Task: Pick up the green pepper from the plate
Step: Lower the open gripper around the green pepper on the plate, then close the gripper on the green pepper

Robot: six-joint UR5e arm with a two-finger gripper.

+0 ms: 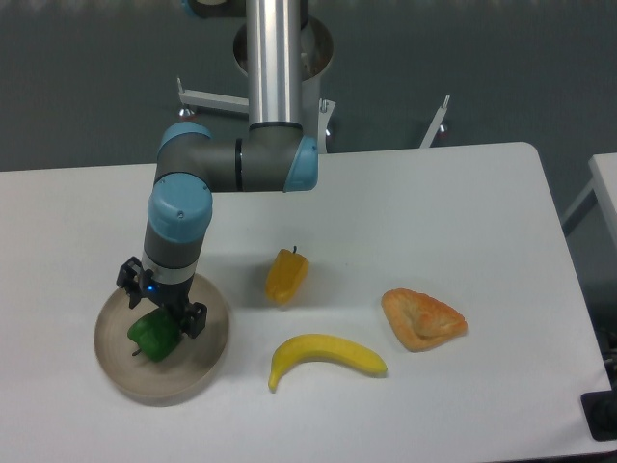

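Observation:
The green pepper is on the plate (pixel 198 374). My gripper should grab it by its rounded body (pixel 156 334) next and lift it off.
The green pepper (pixel 150 337) lies in the left half of the round beige plate (pixel 198 374) at the table's front left. My gripper (pixel 160 300) hangs at a slight tilt over it and hides the pepper's upper right part. Its two dark fingers stand spread apart, one at the pepper's upper left and one at its right, so it is open. Whether the fingers touch the pepper I cannot tell. The pepper rests on the plate.
A yellow-orange pepper (pixel 286 275) stands just right of the plate. A banana (pixel 325 356) lies in front of it, and a pastry (pixel 422 319) sits further right. The arm's white forearm reaches in over the table's back edge.

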